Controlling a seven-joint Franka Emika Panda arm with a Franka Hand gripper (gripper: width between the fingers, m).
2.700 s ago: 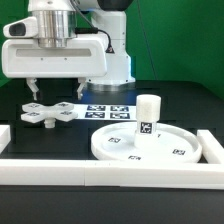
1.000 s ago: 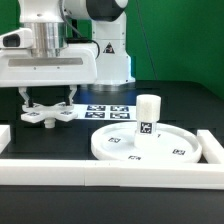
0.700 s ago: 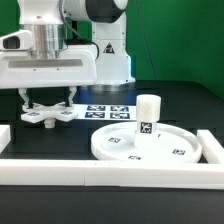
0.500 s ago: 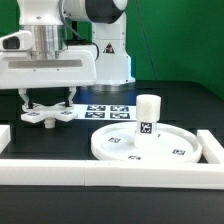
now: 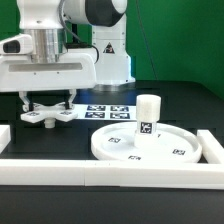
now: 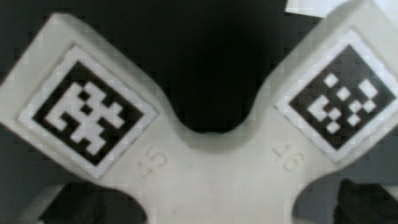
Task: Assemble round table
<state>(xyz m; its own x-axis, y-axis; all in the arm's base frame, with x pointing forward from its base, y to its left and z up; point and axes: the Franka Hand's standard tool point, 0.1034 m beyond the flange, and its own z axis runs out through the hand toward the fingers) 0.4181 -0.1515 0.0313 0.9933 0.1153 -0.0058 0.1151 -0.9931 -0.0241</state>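
My fingers are around the middle of the cross-shaped base, ready to close.
The cross-shaped base (image 5: 48, 114) lies flat on the black table at the exterior view's left, tags facing up. My gripper (image 5: 48, 103) is lowered over it, open, with one finger on each side of its middle. In the wrist view the base (image 6: 214, 165) fills the frame, two tagged lobes spreading away, and the gripper (image 6: 217, 206) straddles its waist with a dark fingertip (image 6: 80, 205) at each side. The round disc (image 5: 110, 150) lies at the exterior view's right. The short cylinder leg (image 5: 148, 110) stands upright on it.
The marker board (image 5: 110, 110) lies between the base and the disc. White border rails run along the front (image 5: 100, 170), the exterior view's right (image 5: 212, 145) and the left (image 5: 5, 135). The robot's own base stands behind the marker board.
Since 2.7 s ago the gripper has come down from above the base until its fingers straddle it. Over the last second almost nothing has moved.
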